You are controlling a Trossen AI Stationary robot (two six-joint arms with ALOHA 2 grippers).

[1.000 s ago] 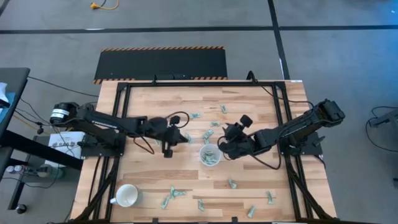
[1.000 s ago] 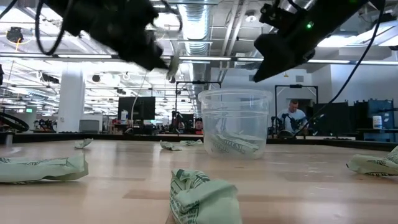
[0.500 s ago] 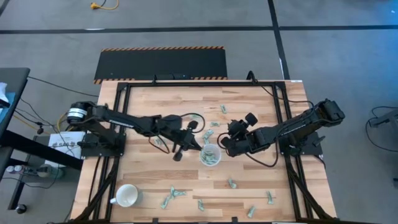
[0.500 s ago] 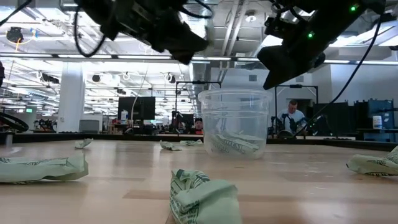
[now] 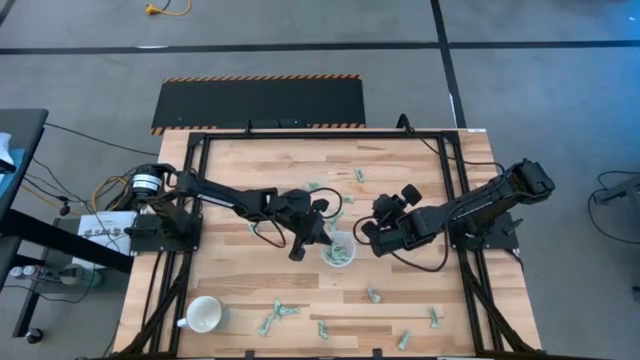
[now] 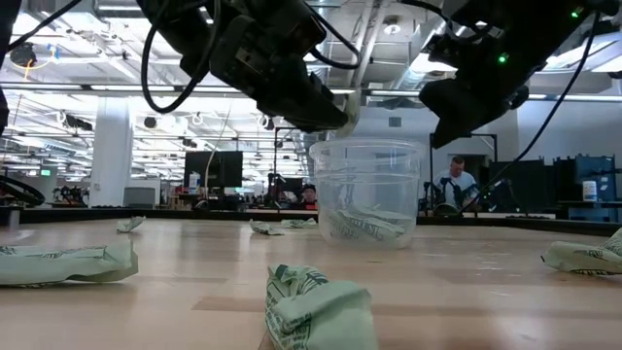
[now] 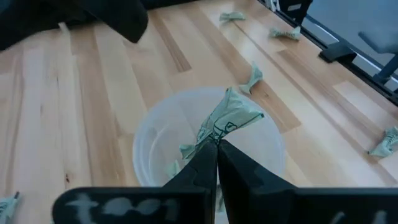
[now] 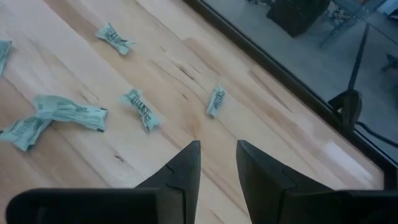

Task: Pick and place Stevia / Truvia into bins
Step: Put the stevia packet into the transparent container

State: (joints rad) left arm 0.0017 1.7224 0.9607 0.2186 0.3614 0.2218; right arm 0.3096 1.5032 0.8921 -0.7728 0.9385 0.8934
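Note:
My left gripper needs to let go now, because the pale green sachet is hanging inside the round rim of the open plastic cup.
The clear plastic cup stands near the table's middle with a few sachets lying in its bottom. My left gripper hovers over the cup's opening, shut on a pale green Stevia sachet; from above it shows at the cup's left rim. My right gripper hangs just right of the cup, raised above the table. It is open, with nothing between its fingers. More sachets lie flat across the wood. My left gripper pinches the sachet by its lower end between the two fingertips. The fingers come slanting down from the table's left. The crumpled sachet sticks out past the fingertips, lifted clear above the cup's opening.
A white handled mug stands at the near left. Loose sachets lie near the front edge and at the far side. A black frame borders the table. Bare wood lies left of the cup.
My left gripper, still shut on the sachet, has travelled toward the table's right edge and a little down, ending over the cup. My right gripper has rolled at the wrist and drawn slightly away from the cup toward the right.

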